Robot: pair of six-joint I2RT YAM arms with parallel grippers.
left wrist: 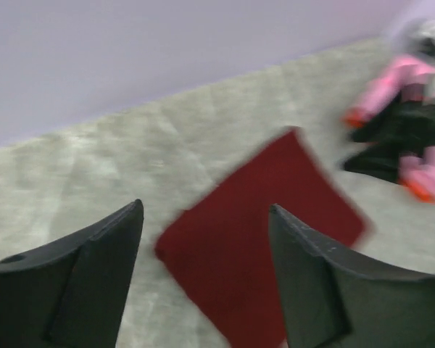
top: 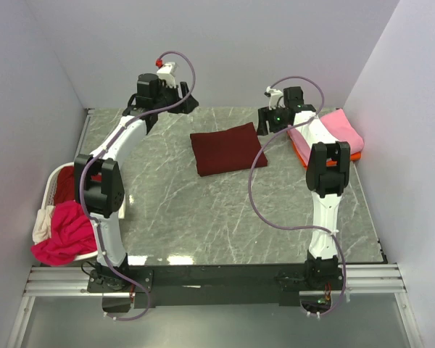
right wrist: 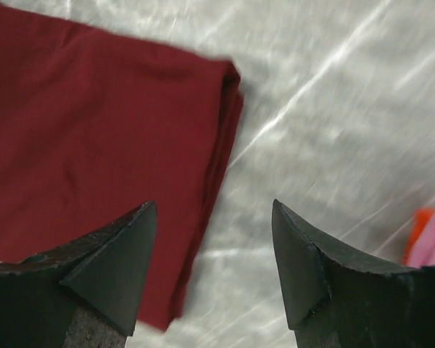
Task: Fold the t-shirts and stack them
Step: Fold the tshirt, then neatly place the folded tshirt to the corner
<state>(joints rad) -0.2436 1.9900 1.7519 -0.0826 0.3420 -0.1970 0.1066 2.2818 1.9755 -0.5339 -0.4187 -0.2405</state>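
Next, my right gripper grabs the folded dark maroon t-shirt by its edge (top: 261, 147) facing the pink stack (top: 341, 128), layers together, to stack it still folded.
A folded dark maroon t-shirt (top: 224, 148) lies flat on the grey marble table; it also shows in the left wrist view (left wrist: 254, 232) and the right wrist view (right wrist: 94, 145). A folded pink t-shirt (top: 342, 127) lies on an orange one (top: 301, 155) at the right edge, also in the left wrist view (left wrist: 406, 76). A magenta t-shirt (top: 64, 233) and a cream one (top: 42, 225) hang from the basket. My left gripper (top: 190, 101) is open and empty, above the table left of the maroon shirt. My right gripper (top: 264, 123) is open and empty just beyond its right edge.
A white plastic basket (top: 56, 183) stands at the table's left edge beside the left arm. White walls close in the back and both sides. The table's front edge (top: 239, 259) runs just ahead of the arm bases.
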